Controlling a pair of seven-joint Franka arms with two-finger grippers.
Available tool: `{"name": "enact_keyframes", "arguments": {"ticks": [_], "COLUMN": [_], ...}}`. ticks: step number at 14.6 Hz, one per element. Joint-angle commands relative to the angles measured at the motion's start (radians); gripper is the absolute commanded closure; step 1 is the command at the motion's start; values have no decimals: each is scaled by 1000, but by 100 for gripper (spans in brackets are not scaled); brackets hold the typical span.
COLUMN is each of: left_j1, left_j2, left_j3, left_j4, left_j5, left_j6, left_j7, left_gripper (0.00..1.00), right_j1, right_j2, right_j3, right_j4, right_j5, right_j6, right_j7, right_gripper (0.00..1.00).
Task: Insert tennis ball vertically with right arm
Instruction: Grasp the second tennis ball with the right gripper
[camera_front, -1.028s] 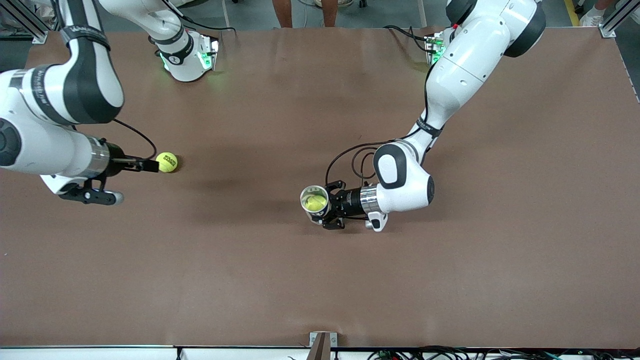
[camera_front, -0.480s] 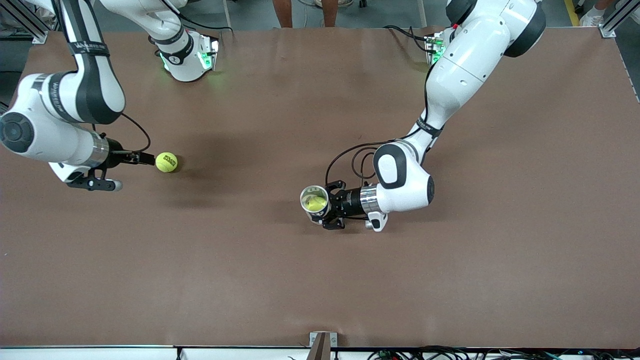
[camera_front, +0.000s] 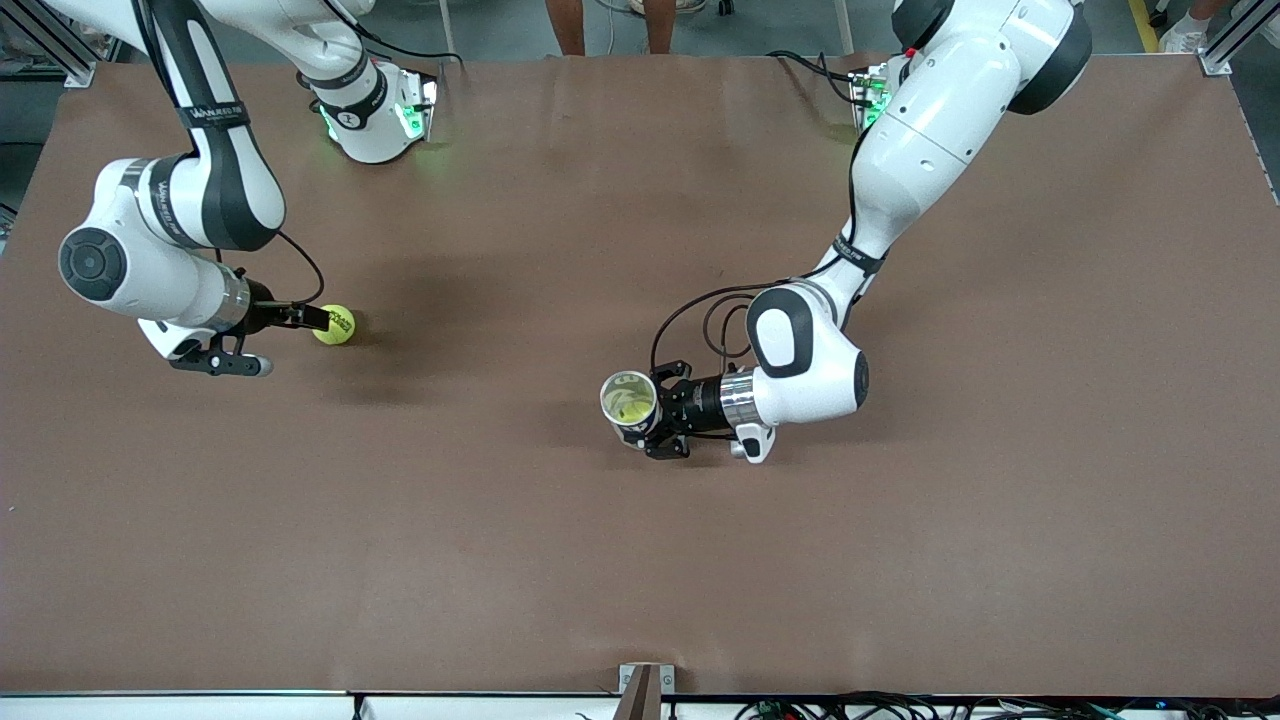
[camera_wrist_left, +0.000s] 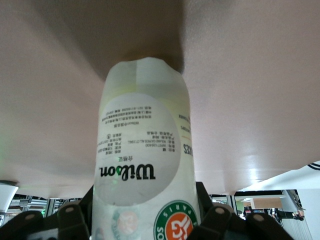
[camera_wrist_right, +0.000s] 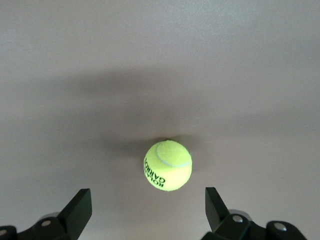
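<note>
The tennis ball needs to go upright into the can (camera_front: 629, 397), so my right gripper needs to grab the ball by its round felt body (camera_front: 336, 325) next.
A yellow-green tennis ball (camera_front: 336, 325) (camera_wrist_right: 168, 166) lies on the brown table toward the right arm's end. My right gripper (camera_front: 314, 319) (camera_wrist_right: 147, 202) is low beside it, open, with a black finger (camera_wrist_right: 79, 206) on either side and the ball just ahead of the tips, untouched. Mid-table, my left gripper (camera_front: 648, 422) (camera_wrist_left: 145, 219) is shut on a clear tennis ball can (camera_front: 629, 397) (camera_wrist_left: 142, 160). The can stands upright with its open mouth up. Another yellow ball (camera_front: 630, 405) shows inside it.
The brown table (camera_front: 640, 560) is bare around both grippers. The two arm bases (camera_front: 375, 120) stand along the edge farthest from the front camera. A small bracket (camera_front: 645, 685) sits at the nearest edge.
The right arm has swung in toward the table's middle and its open gripper has crept up to the ball. The ball, the left arm and the can have stayed put.
</note>
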Motion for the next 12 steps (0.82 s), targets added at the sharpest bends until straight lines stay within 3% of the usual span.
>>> {"name": "enact_keyframes", "arguments": {"ticks": [1, 6, 12], "left_j1": [-1, 1, 1], "left_j2": [-11, -11, -11], "left_j3": [-1, -1, -1], "left_j4": [-3, -3, -3], "left_j5": [-15, -15, -17], "left_j6": [-1, -1, -1], "left_j7": [-14, -14, -20], "left_gripper": [24, 24, 27], "right_j1": [-24, -33, -33], "right_j2": [22, 121, 153], "right_j3": [14, 14, 16], "right_j4": [-74, -79, -97], "right_j5": [-11, -11, -11], "right_j6": [105, 190, 193], "right_j7": [-8, -8, -7], "right_gripper": [0, 0, 0]}}
